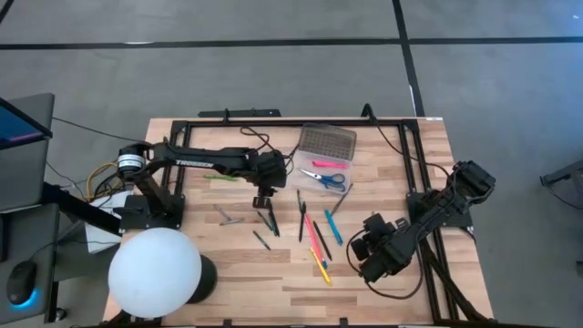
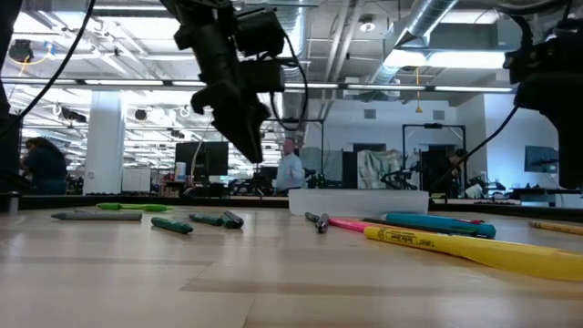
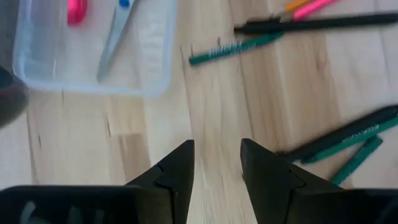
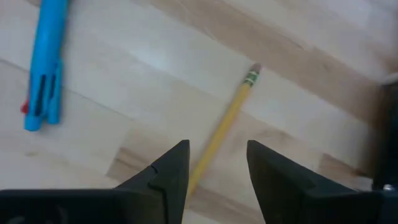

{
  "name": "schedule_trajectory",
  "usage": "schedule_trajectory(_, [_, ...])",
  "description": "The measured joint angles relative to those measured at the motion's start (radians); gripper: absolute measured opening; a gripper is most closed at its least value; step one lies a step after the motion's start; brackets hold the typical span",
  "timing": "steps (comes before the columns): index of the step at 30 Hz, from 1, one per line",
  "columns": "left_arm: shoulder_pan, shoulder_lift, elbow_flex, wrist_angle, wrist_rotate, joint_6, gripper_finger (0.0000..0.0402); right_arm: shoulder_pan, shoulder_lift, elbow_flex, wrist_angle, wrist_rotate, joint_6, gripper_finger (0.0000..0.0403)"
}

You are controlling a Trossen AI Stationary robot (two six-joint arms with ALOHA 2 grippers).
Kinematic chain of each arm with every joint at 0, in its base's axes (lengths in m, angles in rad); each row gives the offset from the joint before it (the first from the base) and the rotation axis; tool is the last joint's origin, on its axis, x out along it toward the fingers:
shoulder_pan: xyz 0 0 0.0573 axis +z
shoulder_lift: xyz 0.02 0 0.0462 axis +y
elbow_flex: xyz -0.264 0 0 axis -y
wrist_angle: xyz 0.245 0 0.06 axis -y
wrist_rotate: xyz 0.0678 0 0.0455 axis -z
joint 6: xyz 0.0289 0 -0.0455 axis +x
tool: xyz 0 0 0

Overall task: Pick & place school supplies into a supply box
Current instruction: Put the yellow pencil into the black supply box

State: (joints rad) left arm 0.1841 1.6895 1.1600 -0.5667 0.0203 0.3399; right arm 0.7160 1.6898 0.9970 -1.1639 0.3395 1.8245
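Observation:
My right gripper next needs to grab the yellow pencil by the middle of its body [image 4: 217, 130] to put it away in the supply box.
The supply box [image 1: 319, 173] lies open at the table's far middle, its dotted lid [image 1: 328, 143] behind it. Blue-handled scissors [image 3: 115, 37] and a pink marker [image 3: 76, 9] lie inside. Several pens and markers [image 1: 314, 237] are scattered on the wood in front of it. My left gripper [image 3: 216, 146] hangs open over bare wood just left of the box, holding nothing. My right gripper [image 4: 217, 146] is open near the right edge, above the lower end of a yellow pencil [image 4: 233, 112] that lies on the table. A blue pen [image 4: 43, 68] lies beside it.
A white globe [image 1: 155, 271] stands at the near left corner. A black frame rail [image 1: 273, 123] runs along the far edge and down the right side. A green marker [image 1: 221, 178] and grey pens [image 1: 230, 217] lie left of my left gripper [image 1: 263, 200].

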Motion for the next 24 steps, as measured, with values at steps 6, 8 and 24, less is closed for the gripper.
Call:
schedule_trajectory(6, [0.000, -0.010, -0.051, -0.036, -0.006, -0.028, 0.0126, -0.010, 0.018, 0.000, 0.102, -0.029, -0.026, 0.0182])
schedule_trajectory(8, [0.000, -0.010, -0.052, -0.072, -0.006, -0.030, 0.0126, -0.012, 0.018, 0.000, 0.099, -0.029, -0.013, 0.0186])
schedule_trajectory(24, [0.000, -0.010, -0.052, -0.133, -0.006, -0.038, 0.0126, -0.117, 0.018, -0.102, 0.195, -0.177, -0.073, 0.0157])
